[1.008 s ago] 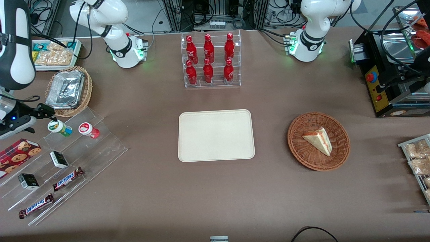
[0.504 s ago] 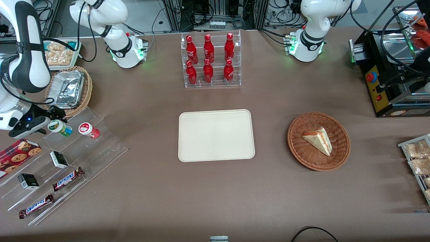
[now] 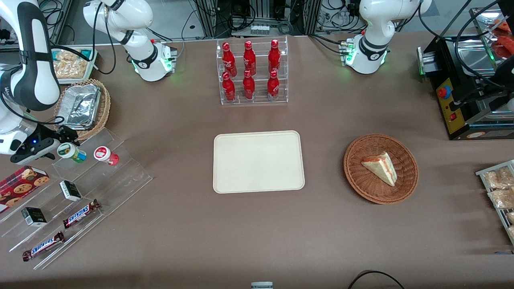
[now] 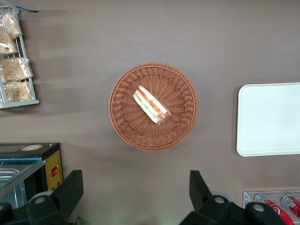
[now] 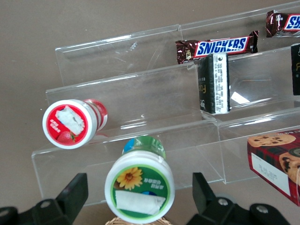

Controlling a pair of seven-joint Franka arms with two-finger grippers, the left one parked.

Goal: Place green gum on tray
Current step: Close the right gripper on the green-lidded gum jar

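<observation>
The robot's gripper will grab the white lid (image 3: pixel 64 149) of the green gum next, and then the gum can be set on the cream-beige tray (image 3: pixel 258 161).
The green gum (image 3: pixel 71 153) stands on the top step of a clear acrylic rack (image 3: pixel 100 180), toward the working arm's end of the table. In the right wrist view its white, green-rimmed lid (image 5: pixel 139 185) faces the camera. My gripper (image 3: pixel 60 141) is open. Its two black fingers (image 5: pixel 75 193) stand on either side of the lid with a gap on each side, not touching it. The cream-beige tray (image 3: pixel 258 161) lies flat at the table's middle, with nothing on it.
A red gum bottle (image 3: pixel 105 155) stands beside the green one, on the next step down. Snickers bars (image 3: pixel 81 213) and small dark boxes (image 3: pixel 70 190) fill the lower steps, and a cookie box (image 3: pixel 22 182) sits on the top step with the green gum. A wicker basket with a foil tray (image 3: pixel 80 106) sits close by. A bottle rack (image 3: pixel 252 72) stands farther from the camera than the tray.
The right arm lowered my gripper a little toward the green gum, so the fingers now flank its lid. Over the last half second it barely moved.
</observation>
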